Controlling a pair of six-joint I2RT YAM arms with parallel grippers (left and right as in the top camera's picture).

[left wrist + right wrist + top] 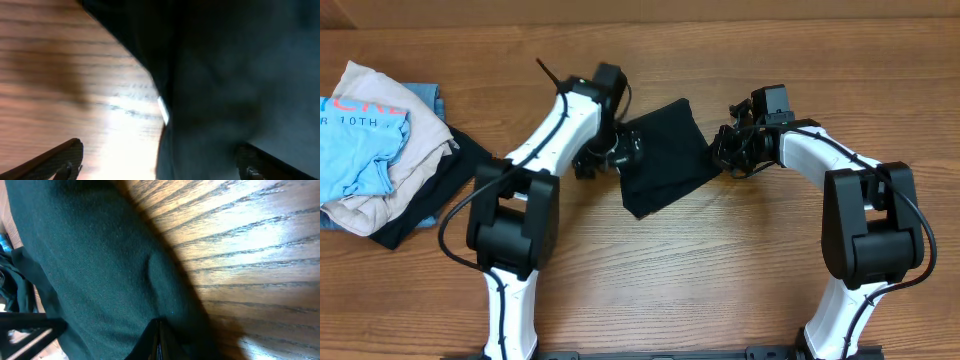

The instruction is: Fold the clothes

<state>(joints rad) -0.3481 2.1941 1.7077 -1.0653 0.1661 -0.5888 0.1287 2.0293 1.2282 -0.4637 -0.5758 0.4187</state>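
Note:
The folded black garment needs to go on the pile. My left gripper should next grab the garment by its edge that faces the pile.
A black garment [665, 155] lies folded in a rough square at the middle of the table. My left gripper [607, 153] is at its left edge. In the left wrist view the fingers [160, 167] are spread wide and open, with the edge of the black garment [225, 75] lying between them on the wood. My right gripper [728, 152] is at the garment's right edge. In the right wrist view its fingers [158, 340] are pressed together, shut on the black garment [90, 270].
A pile of clothes [380, 140] sits at the far left: a light blue shirt, a beige shirt and a black piece underneath. Bare wooden table [720, 270] lies in front of the garment, between the two arm bases.

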